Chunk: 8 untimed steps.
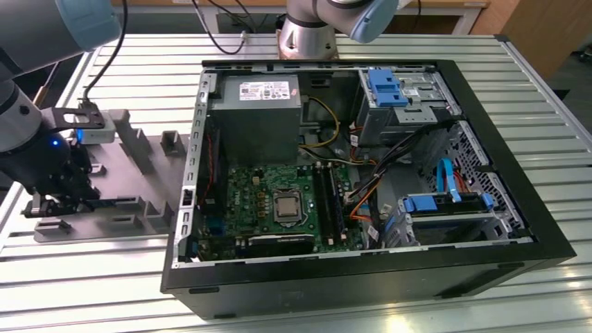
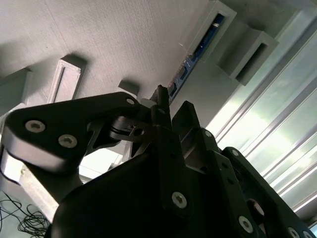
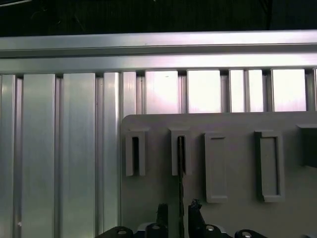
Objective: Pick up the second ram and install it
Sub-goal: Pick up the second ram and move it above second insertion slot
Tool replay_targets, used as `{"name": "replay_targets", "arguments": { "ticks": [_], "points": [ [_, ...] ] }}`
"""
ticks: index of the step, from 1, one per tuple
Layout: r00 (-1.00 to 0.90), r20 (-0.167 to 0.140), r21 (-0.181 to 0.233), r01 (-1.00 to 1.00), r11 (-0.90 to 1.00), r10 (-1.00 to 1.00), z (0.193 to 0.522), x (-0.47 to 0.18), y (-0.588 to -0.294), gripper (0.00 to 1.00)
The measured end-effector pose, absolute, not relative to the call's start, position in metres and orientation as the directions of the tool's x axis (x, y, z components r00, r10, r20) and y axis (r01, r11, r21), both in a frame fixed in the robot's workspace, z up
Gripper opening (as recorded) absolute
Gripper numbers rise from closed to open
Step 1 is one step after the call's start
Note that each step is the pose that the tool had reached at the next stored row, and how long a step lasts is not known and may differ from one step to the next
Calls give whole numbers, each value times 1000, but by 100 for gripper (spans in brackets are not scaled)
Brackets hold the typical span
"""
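Observation:
The second ram has its exposed long edge (image 1: 105,202) for my gripper to reach and grab, and the ram's other long edge should stay free for the memory slots.
The second ram (image 3: 181,163) is a thin dark stick standing on edge in a slot of the grey holder plate (image 3: 233,124). In the second wrist view its blue board (image 2: 194,53) runs from the slot down to my fingertips. My gripper (image 3: 178,209) is low over the holder, one finger on each side of the ram's near end and a small gap either side, so it is open. In the exterior view the gripper (image 1: 57,205) is at the holder's (image 1: 138,163) left end, with a strip of the blue ram (image 1: 116,202) beside it.
The open computer case (image 1: 518,229) lies on the exterior view's right. Inside are the green motherboard (image 1: 249,191), its long memory slots (image 1: 331,201), a grey power supply (image 1: 254,118) and blue drive brackets (image 1: 384,87). The slatted aluminium table (image 3: 59,148) surrounds the holder.

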State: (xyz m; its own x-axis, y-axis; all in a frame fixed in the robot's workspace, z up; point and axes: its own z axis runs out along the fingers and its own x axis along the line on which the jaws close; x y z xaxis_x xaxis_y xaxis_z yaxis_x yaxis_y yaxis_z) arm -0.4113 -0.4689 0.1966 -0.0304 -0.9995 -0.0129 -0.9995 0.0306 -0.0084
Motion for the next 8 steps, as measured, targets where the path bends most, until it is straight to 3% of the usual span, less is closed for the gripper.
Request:
{"name": "replay_targets", "arguments": {
  "ticks": [2, 3, 8],
  "points": [
    [-30, -13, -8, -999, 31, -999, 196, -411, -469, 29],
    [-30, -13, -9, -999, 31, -999, 196, -411, -469, 22],
    [-30, -13, -9, -999, 31, -999, 193, -413, -469, 22]
  ]
}}
